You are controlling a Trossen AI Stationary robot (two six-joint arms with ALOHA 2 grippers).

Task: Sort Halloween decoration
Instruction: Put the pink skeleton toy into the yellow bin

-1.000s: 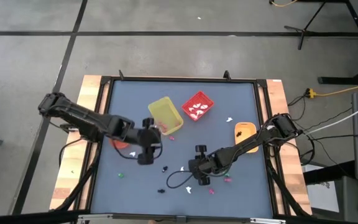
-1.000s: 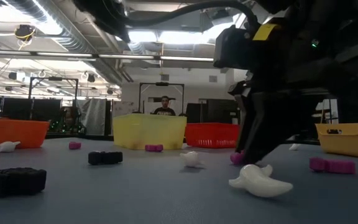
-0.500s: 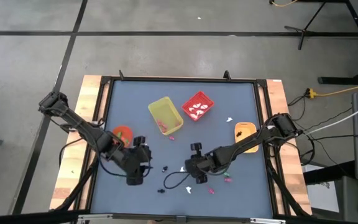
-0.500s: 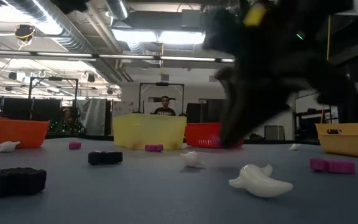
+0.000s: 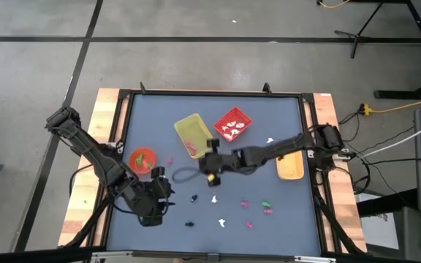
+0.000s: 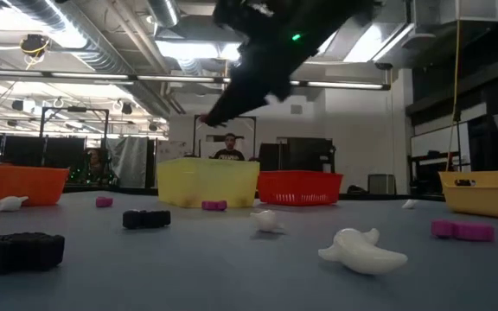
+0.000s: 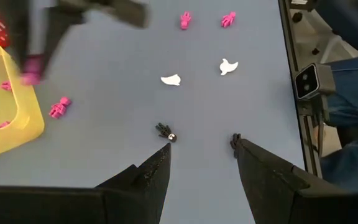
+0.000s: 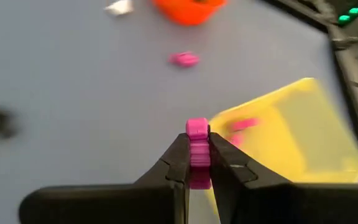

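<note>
The pink trinket (image 8: 199, 152) is hanging at the yellow bin's near corner (image 8: 222, 124). I need to move the trinket farther over the bin before I open my right gripper.
Halloween decoration trinkets lie scattered on the blue table: white (image 5: 215, 199), pink (image 5: 245, 204), green (image 5: 264, 204) and black (image 5: 194, 197) ones. My right gripper (image 5: 202, 166) hangs above the table just in front of the yellow bin (image 5: 194, 136), shut on a pink trinket (image 8: 197, 144). My left gripper (image 7: 201, 149) stands open near the table's front left (image 5: 165, 196), above the surface, nothing between its fingers. Two black trinkets (image 7: 165, 132) lie just beyond its fingertips. My right gripper pinches the pink trinket between its two fingers, on its two flat sides (image 8: 197, 155). The trinket's end (image 8: 197, 127) sticks out past the fingertips. The fingers slant downward, pointing toward the table's left. The trinket is lifted clear of the table.
A red bin (image 5: 232, 124) with white trinkets stands right of the yellow bin. An orange bowl (image 5: 142, 158) sits at the left, a yellow-orange tray (image 5: 289, 162) at the right. Pink trinkets lie in the yellow bin (image 7: 5, 106) and beside it (image 7: 59, 107). A person stands in the room behind (image 6: 229, 149).
My right gripper has picked a pink trinket up from the near middle of the table, risen, and swung toward the far left, up to the yellow bin. My left gripper has swung from beside the yellow bin toward the table's near edge, staying open.
</note>
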